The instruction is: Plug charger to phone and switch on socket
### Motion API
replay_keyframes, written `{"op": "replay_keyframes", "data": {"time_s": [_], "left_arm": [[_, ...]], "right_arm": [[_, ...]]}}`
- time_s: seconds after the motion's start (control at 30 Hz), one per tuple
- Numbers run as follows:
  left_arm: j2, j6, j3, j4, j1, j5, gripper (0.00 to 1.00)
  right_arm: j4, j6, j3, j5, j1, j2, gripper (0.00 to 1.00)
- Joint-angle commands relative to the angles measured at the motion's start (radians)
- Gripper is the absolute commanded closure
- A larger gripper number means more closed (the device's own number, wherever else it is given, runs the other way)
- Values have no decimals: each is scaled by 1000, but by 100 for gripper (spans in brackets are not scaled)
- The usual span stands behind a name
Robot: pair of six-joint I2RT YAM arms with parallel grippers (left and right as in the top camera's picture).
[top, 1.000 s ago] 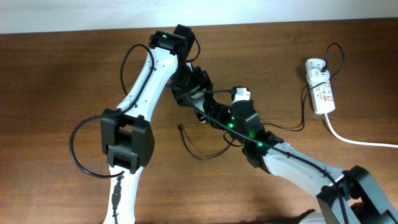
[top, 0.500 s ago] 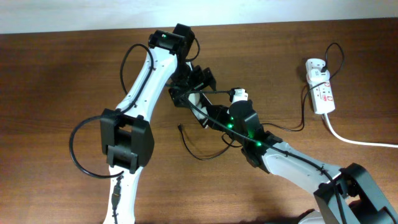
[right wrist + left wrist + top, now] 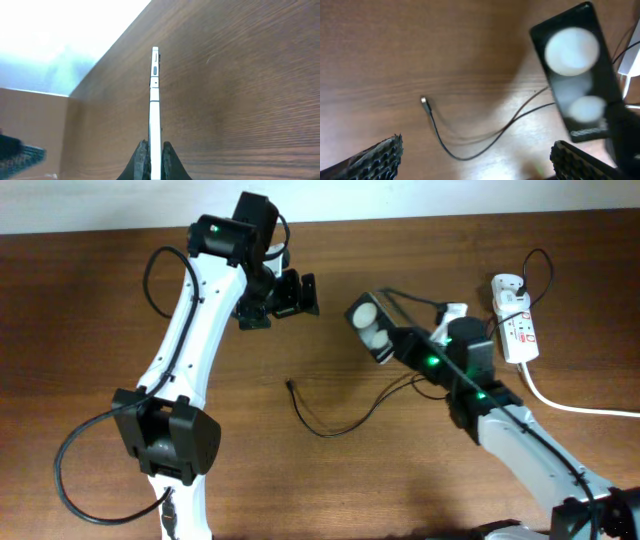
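I need to grab the phone (image 3: pixel 368 322) next with my left gripper, by the long edge opposite my right gripper. The phone's short end will stay free, so the charger can be plugged in there.
The phone (image 3: pixel 368 322), a black slab with two white round patches, hangs above the table with my right gripper (image 3: pixel 396 348) shut on its lower end. In the right wrist view the phone (image 3: pixel 155 95) stands edge-on, pinched between the two fingers (image 3: pixel 142 161). My left gripper (image 3: pixel 290 294) stands open and empty to the phone's upper left; its view shows the phone (image 3: pixel 575 75) at the right. The charger's thin black cable (image 3: pixel 330 430) loops on the wood, its plug tip (image 3: pixel 289 384) lying free; the tip (image 3: pixel 423 100) also shows from the left wrist. The white socket (image 3: pixel 518 330) lies far right.
A white adapter block (image 3: pixel 506 284) sits at the socket's far end, with the black cable running to it. The socket's thick white cord (image 3: pixel 580 408) trails off the right edge. A pale wall borders the table's far edge (image 3: pixel 400 218).
The left gripper opened, let go of the phone and pulled back to the upper left. The right gripper shut on the phone and carried it right, away from the left arm.
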Motion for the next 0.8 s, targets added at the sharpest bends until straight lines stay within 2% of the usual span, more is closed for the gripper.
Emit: {"op": "replay_keyframes", "data": {"time_s": [0.0,0.1,0.17,0.23,0.3,0.37,0.4,0.57,0.77], "left_arm": [[-33,100,-106,90,-18,92,1],[-127,122,-292,244,-40,144,1],[-227,122,-481,371,-47,145,1],[-354,122,-707,574,-46,214,1],[-475,114,-919,851,-46,355,1],[-539,34,-1089,1148,-46,427,1],[-542,-55,-1189,1347,-46,472,1],[-520,-263,-1424,1876,-46,472,1],[-520,-381,-1445,1995,-47,394,1]], "right_arm": [[-43,18,21,-128,-97,-26,96],[-75,18,20,-208,-170,-26,96],[-75,18,20,-278,-216,-26,96],[-71,18,20,-313,-228,-26,96],[-67,24,20,-336,-228,-26,96],[-63,68,20,-348,-228,-24,96],[-38,101,18,-362,-228,-24,96],[142,227,16,-376,-164,-15,96],[374,344,16,-326,-10,90,96]]}}
